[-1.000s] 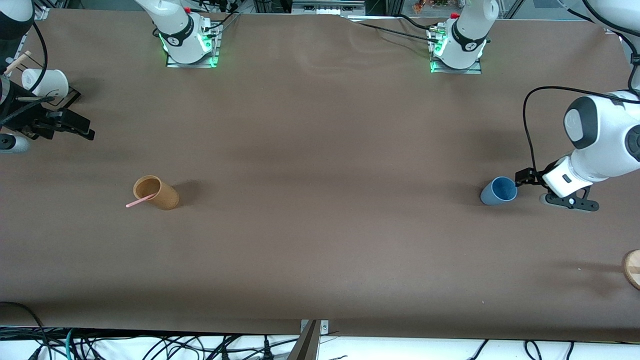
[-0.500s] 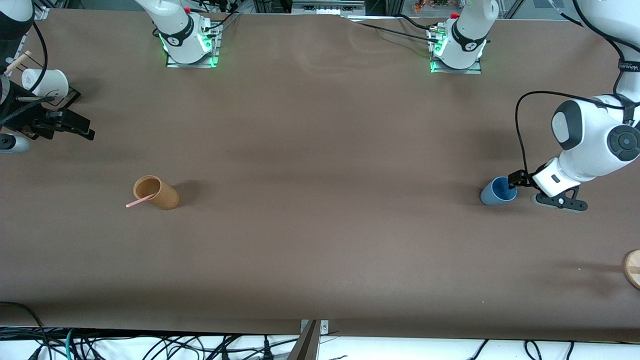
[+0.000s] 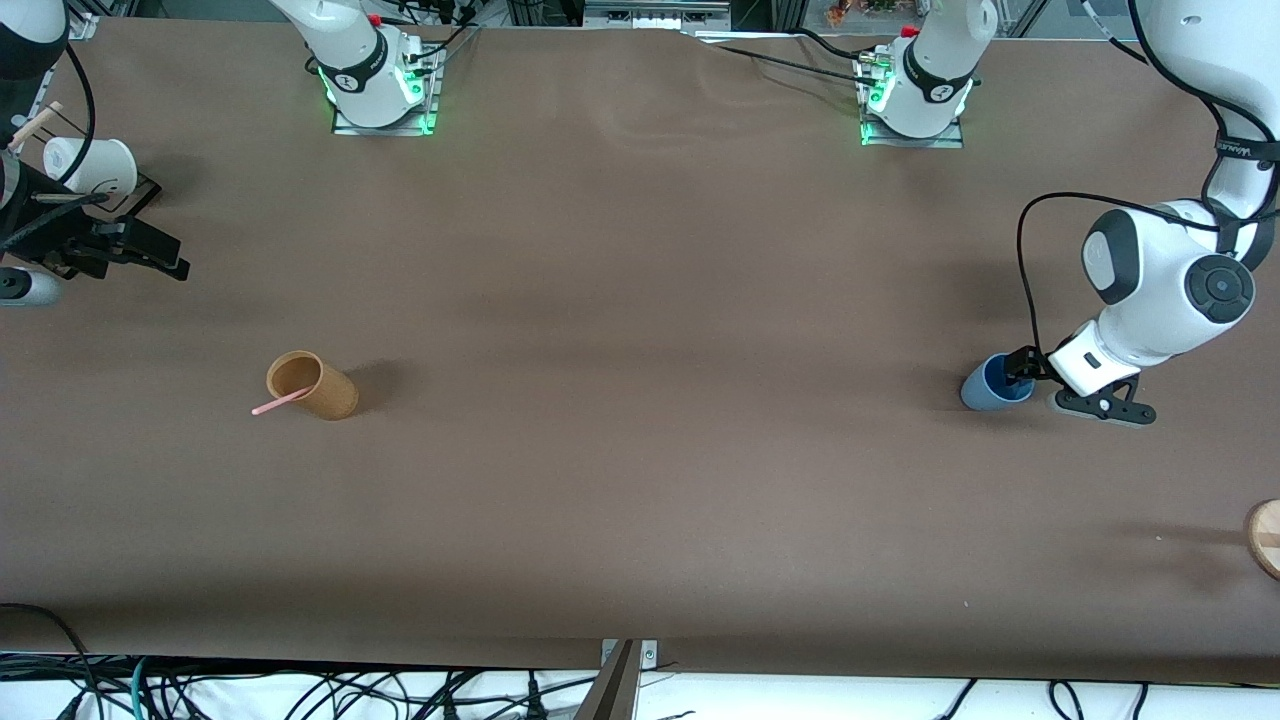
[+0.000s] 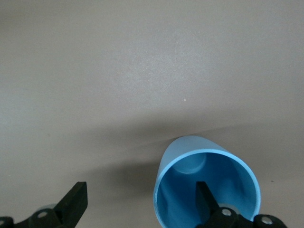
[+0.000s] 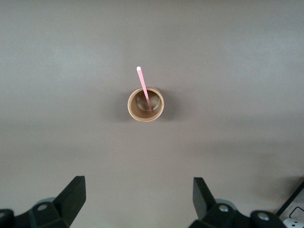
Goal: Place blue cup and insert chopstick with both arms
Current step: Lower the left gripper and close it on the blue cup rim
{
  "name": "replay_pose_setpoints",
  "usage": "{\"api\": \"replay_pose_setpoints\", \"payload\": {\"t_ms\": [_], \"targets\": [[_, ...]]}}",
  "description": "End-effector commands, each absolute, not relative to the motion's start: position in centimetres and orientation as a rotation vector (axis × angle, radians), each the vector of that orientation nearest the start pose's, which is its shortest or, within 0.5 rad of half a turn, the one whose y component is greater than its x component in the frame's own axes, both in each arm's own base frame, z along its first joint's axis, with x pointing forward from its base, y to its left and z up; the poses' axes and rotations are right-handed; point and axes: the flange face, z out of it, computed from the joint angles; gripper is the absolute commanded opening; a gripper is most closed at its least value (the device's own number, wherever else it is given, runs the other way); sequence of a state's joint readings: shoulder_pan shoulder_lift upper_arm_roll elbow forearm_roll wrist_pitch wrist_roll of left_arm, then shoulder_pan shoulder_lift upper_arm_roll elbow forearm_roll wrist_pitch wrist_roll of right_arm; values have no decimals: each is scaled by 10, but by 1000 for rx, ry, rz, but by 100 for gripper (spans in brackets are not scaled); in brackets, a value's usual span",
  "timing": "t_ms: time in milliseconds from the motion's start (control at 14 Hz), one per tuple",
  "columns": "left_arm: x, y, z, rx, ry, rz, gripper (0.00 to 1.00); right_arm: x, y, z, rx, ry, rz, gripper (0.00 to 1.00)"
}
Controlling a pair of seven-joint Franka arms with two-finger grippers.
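Note:
I should close my left gripper on the blue cup's side now, because its fingers are on both sides of the blue cup's side at its rim [image 4: 157, 189].
The blue cup [image 3: 985, 388] stands toward the left arm's end of the table. My left gripper [image 3: 1020, 370] is open at its rim. In the left wrist view one finger [image 4: 205, 199] is inside the blue cup [image 4: 190, 147] and the other finger [image 4: 73, 202] is outside, so the jaws straddle its wall without closing on it. The pale pink chopstick [image 3: 278, 404] leans in the tan cup [image 3: 325, 392] toward the right arm's end. My right gripper [image 3: 165, 256] is open and empty, well off from them. Its view shows the tan cup [image 5: 145, 105] and the chopstick [image 5: 144, 88] from above.
A white cup [image 3: 95, 165] with a light wooden stick [image 3: 35, 125] stands at the right arm's end, farther from the front camera than my right gripper. A round wooden thing [image 3: 1265, 538] lies at the table edge near the left arm's end.
My left gripper has moved toward the blue cup, and one finger now sits in its mouth. The right arm, the tan cup and the chopstick have not moved.

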State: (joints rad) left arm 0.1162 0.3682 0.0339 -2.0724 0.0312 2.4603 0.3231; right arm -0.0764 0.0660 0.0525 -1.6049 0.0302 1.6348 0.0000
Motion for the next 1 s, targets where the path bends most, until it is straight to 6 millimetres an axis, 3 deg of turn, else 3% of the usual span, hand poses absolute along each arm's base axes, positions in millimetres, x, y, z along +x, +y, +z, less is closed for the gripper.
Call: {"api": "replay_pose_setpoints", "payload": {"t_ms": [0, 71, 143, 214, 286, 429, 929], "targets": [[583, 87, 246, -3068, 352, -33, 99, 579, -13, 584, -3104, 27, 58, 100], [583, 86, 246, -3067, 355, -33, 95, 579, -13, 584, -3104, 27, 58, 100], [583, 86, 245, -3067, 355, -33, 76, 579, -13, 584, -3104, 27, 58, 100], [583, 86, 246, -3068, 355, -31, 43, 579, -13, 584, -3104, 27, 58, 100], [583, 86, 246, -3068, 355, -29, 20, 579, -13, 584, -3104, 27, 58, 100], [582, 86, 246, -3069, 355, -22, 0, 578, -13, 583, -3104, 27, 61, 100], [585, 86, 250, -3073, 333, -16, 0, 579, -13, 584, -3104, 27, 56, 100]]}}
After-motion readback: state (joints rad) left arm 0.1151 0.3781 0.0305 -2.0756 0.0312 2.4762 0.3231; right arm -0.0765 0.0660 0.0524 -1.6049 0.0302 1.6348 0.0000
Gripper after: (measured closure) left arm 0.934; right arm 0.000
